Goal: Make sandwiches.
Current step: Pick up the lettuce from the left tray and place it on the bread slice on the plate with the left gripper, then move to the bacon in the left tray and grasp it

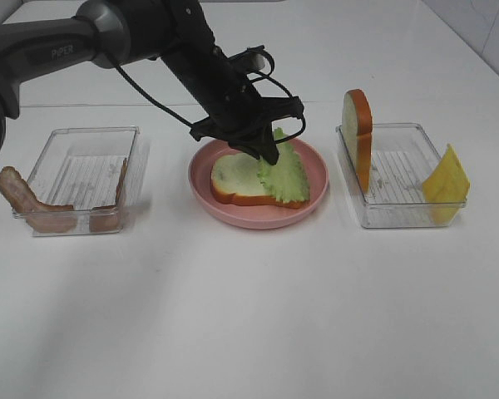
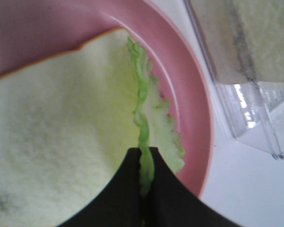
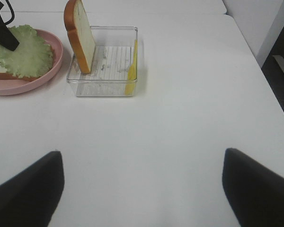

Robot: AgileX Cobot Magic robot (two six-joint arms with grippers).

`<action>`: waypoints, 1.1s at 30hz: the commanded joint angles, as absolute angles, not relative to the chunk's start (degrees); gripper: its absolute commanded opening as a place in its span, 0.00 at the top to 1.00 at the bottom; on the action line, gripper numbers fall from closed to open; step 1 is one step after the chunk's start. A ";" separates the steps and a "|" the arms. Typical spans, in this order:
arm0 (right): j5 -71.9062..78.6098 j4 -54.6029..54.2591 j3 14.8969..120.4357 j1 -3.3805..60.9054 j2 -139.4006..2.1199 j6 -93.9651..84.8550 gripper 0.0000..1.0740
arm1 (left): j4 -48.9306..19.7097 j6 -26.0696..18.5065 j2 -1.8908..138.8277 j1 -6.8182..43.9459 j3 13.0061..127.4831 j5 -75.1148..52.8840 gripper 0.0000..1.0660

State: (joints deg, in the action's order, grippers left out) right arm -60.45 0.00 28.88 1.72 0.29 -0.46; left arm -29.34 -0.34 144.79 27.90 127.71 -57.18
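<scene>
The lettuce leaf's edge sticks out past the crust, so my left gripper stays closed on the leaf for now. It should first move about 3 cm across, toward the middle of the bread slice [image 1: 233,176], and lower about 1 cm, then let go of the leaf.
A bread slice [image 1: 237,179] lies flat on the round pink plate [image 1: 316,187]. My left gripper [image 1: 270,155] is shut on the ruffled green lettuce leaf [image 1: 284,176], which rests over the slice's right half; the wrist view shows the leaf edge [image 2: 143,142] pinched between the black fingers [image 2: 128,189]. A second bread slice [image 1: 358,133] leans upright in the right clear tray [image 1: 399,218], with the yellow cheese square [image 1: 446,179] at its far end. Bacon strips [image 1: 33,204] lie at the left tray. My right gripper [image 3: 142,189] is open and empty over bare table.
The left clear tray [image 1: 87,170] stands left of the plate. The table's right edge [image 3: 255,61] drops off near the right tray. My left arm [image 1: 150,41] reaches across from the upper left over the plate.
</scene>
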 commanded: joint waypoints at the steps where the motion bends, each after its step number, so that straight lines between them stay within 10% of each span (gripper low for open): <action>1: -60.16 0.00 28.71 1.66 1.20 0.00 0.23 | -23.43 3.04 144.84 28.07 127.88 -56.89 1.00; 14: -60.16 0.00 28.71 1.66 1.20 0.00 0.23 | -19.71 5.50 144.84 28.07 127.88 -56.44 0.82; 21: -60.16 0.00 28.71 1.66 1.20 0.00 0.23 | -16.56 5.61 144.33 28.07 134.07 -63.83 0.04; 33: -60.16 0.00 28.71 1.66 1.20 0.00 0.23 | -12.78 9.45 139.63 28.07 142.15 -73.17 0.05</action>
